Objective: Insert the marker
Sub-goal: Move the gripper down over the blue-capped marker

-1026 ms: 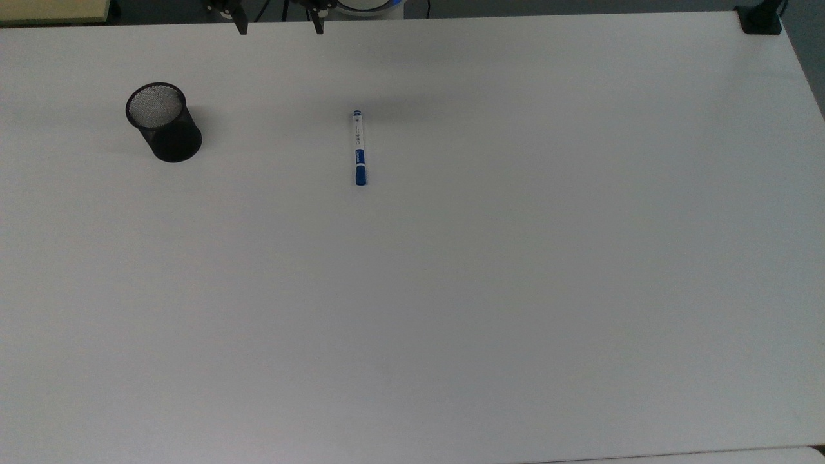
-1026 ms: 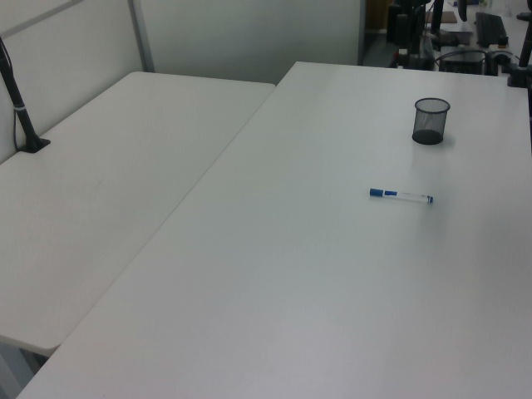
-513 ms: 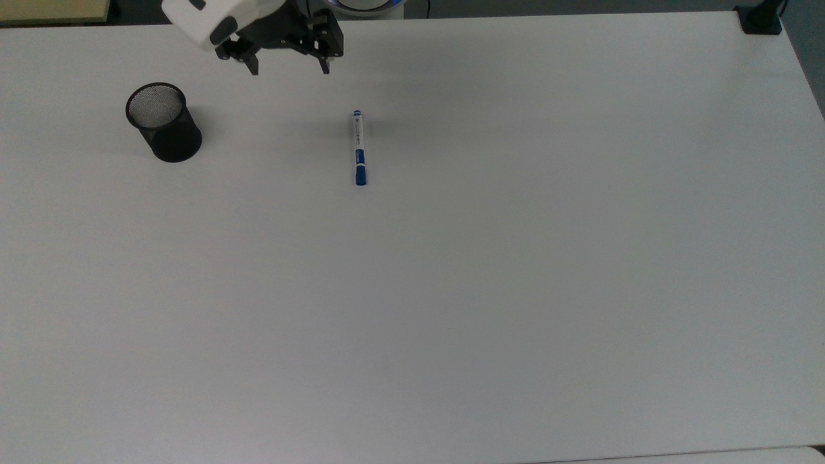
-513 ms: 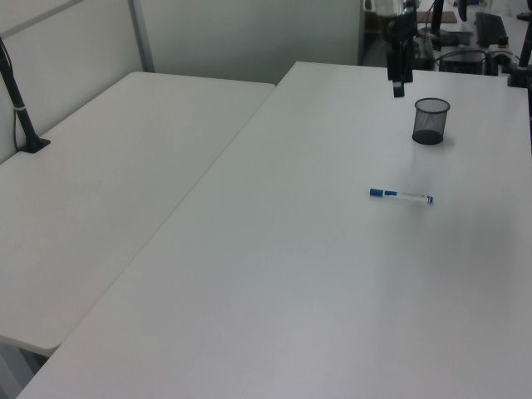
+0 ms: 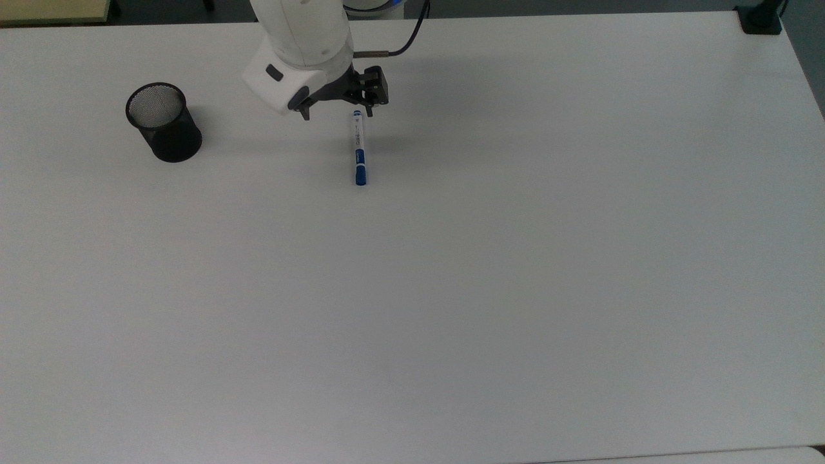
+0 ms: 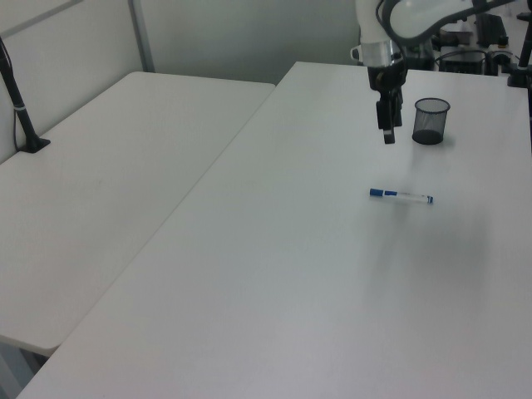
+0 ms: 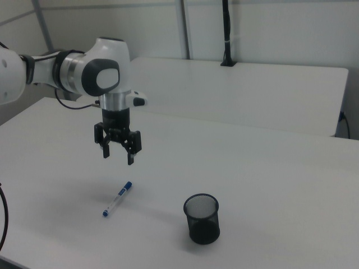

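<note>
I should next put the marker into the mesh cup, so I should grab the marker with my gripper by its blue end with the cap.
The marker lies flat on the white table, its blue cap toward the top view's bottom. It also shows as the marker and the marker. My gripper hangs open in the air above the table, over the marker's uncapped end, with nothing between its fingers. In the right view the gripper is well above the pen. The black mesh cup stands upright at the top view's left, apart from both. The gripper hangs to the right of the cup in the top view; the cup looks empty.
A black clamp mount sits at the table's far corner at the top view's right. A second white table adjoins it, with a black post clamped to its edge. Wide bare tabletop surrounds the marker.
The arm has swung in from the table's far edge toward the marker, and the open gripper now hangs over the marker's uncapped end. Marker and cup have not moved.
</note>
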Robot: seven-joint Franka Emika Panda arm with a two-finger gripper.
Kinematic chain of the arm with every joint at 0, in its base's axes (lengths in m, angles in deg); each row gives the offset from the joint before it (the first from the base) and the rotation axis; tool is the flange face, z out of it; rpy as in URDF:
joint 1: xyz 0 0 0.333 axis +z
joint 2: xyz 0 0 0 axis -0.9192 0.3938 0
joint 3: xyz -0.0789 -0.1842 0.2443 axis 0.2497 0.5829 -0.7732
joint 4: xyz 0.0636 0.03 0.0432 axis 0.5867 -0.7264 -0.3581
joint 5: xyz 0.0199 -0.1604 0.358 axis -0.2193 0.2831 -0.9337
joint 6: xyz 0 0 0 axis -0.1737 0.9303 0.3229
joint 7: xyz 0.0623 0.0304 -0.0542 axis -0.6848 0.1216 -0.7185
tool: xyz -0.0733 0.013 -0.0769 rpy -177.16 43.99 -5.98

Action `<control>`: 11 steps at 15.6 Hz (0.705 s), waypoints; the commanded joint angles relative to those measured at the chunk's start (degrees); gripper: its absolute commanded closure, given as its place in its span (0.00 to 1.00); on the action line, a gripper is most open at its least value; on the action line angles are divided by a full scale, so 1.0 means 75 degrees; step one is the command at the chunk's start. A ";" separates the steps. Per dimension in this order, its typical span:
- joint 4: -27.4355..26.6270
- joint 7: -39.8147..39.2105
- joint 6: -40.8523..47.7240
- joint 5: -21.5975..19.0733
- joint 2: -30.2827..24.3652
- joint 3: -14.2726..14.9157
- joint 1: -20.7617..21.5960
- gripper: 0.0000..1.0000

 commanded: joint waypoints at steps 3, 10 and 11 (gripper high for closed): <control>-0.0365 0.0561 -0.0650 0.0473 0.0426 -0.0091 0.0250 0.23; -0.0318 0.1207 -0.1565 0.0743 0.1422 -0.0091 0.0601 0.33; -0.0330 0.1254 -0.1694 0.0801 0.1539 -0.0091 0.0660 0.40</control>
